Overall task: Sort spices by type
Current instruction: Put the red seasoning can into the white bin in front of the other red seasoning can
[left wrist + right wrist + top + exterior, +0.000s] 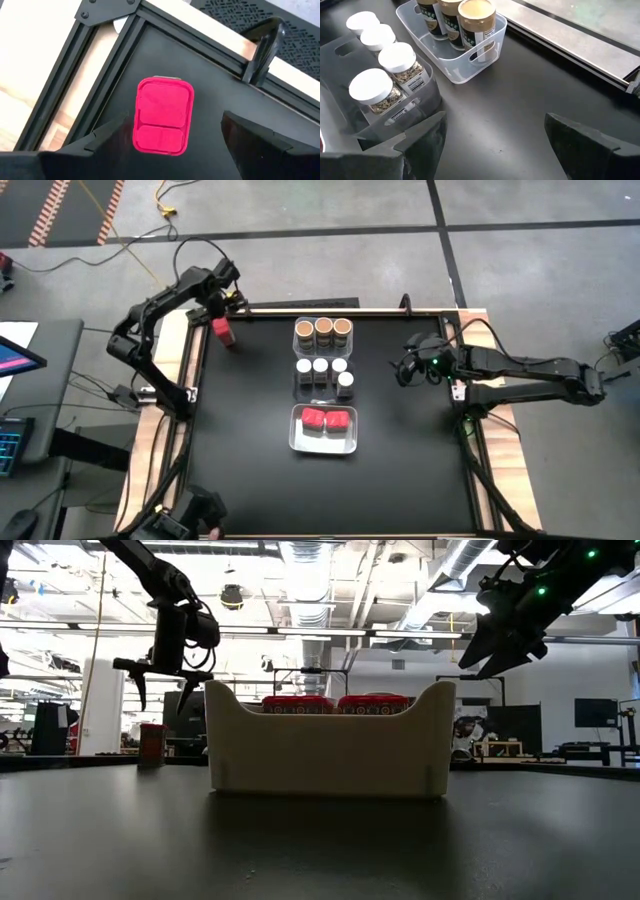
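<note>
I need to grab the last red-topped jar by its sides, below the red lid (222,327), with my left gripper next. Then it can be sorted into the bin with its matching pair.
Three bins, one clear, one smoky grey and one white, stand in a column at mid-table. The far bin (323,336) holds three tan-topped jars (476,15). The middle bin (322,375) holds several white-topped jars (370,85). The near bin (324,430) holds two red square-topped jars (326,419). One more red-topped jar (163,116) stands upright on the black table near its far-left corner (224,332). My left gripper (165,137) hovers above this jar, open, fingers on either side and clear of it. My right gripper (492,132) is open, raised over the table right of the bins.
The table's black metal frame and wooden border (100,60) run close beside the lone jar. A black clamp (262,47) sits on the far rail. Bare black tabletop (400,470) lies around the bins.
</note>
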Available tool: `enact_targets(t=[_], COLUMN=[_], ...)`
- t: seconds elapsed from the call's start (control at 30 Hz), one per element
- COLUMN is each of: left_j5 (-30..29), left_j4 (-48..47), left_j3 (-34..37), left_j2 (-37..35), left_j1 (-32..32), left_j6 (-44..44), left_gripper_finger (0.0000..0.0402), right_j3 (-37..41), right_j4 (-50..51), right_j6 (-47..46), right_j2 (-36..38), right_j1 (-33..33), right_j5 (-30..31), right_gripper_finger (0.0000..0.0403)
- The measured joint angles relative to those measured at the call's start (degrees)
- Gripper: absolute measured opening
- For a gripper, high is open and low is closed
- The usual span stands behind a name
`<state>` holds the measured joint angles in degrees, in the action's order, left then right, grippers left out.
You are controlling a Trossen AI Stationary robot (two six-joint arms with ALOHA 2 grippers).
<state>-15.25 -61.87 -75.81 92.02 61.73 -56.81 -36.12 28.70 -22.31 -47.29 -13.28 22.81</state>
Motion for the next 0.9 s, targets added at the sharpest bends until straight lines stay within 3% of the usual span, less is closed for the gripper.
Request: enact_targets(t=[0.43, 0.9], left_j5=[1.8, 1.9], left_j4=[6.4, 7.3], left_j3=[7.6, 7.8], left_j2=[0.2, 0.2], left_j1=[0.2, 0.7], left_j6=[-0.7, -0.1], left_gripper_finger=[0.0293, 0.0293], right_j3=[0.0, 0.0], right_j4=[3.1, 3.7], right_j6=[0.3, 0.3], right_j2=[0.0, 0.0], right_j1=[0.0, 0.0], right_j5=[0.0, 0.0], right_gripper_finger=[0.0363, 0.0363])
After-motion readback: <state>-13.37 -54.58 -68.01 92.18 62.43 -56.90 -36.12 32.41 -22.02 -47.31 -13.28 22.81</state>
